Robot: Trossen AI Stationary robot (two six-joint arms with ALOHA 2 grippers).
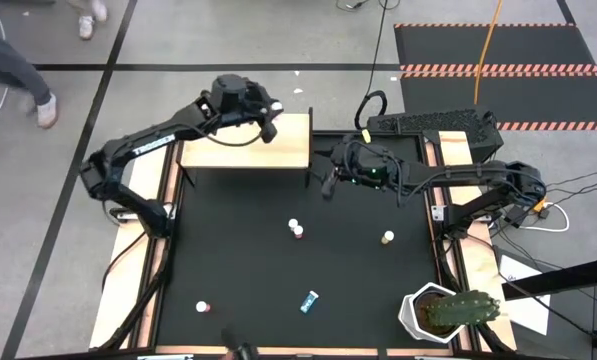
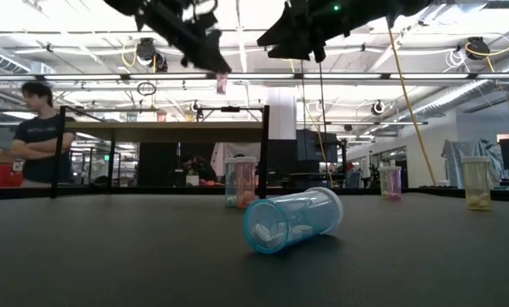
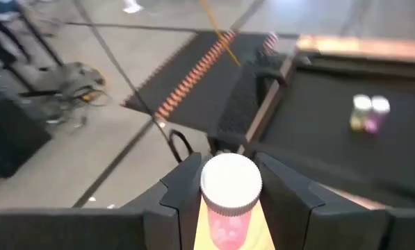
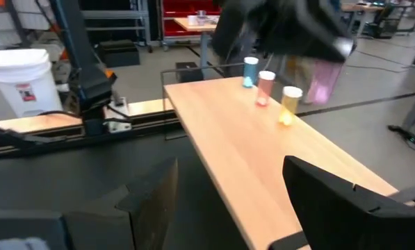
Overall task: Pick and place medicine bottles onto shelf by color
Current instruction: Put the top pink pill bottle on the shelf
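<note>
The pink bottle still hangs above the pale-wood shelf in the high view now, so it's too early to let go of it. I should lower my left gripper about 8 cm first, then release the bottle on the shelf.
My left gripper [image 1: 269, 122] hovers over the far right part of the pale-wood shelf [image 1: 240, 152], shut on a pink medicine bottle [image 3: 229, 201] with a white cap. On the shelf stand a blue bottle [image 4: 250, 71], a pink bottle [image 4: 265, 87] and a yellow bottle [image 4: 290, 103] in a row. My right gripper [image 1: 327, 184] is open beside the shelf's right end and holds nothing. More bottles are on the black mat: a pair [image 1: 296, 229], a yellow one [image 1: 388, 237], a blue one [image 1: 309, 299] on its side, and a red one [image 1: 204, 307]. My left gripper pinches the pink bottle between its two fingers [image 3: 183, 201], which lie on opposite sides of the body [image 3: 228, 226] just below the white cap [image 3: 231, 182]. The bottle stands about upright, cap up. It is lifted clear above the shelf top [image 4: 322, 82].
A white pot with a green cactus [image 1: 448, 312] stands at the table's near right corner. A person [image 2: 37, 128] stands beyond the table's far left. Bare black mat [image 1: 238, 250] lies between the shelf and the loose bottles.
</note>
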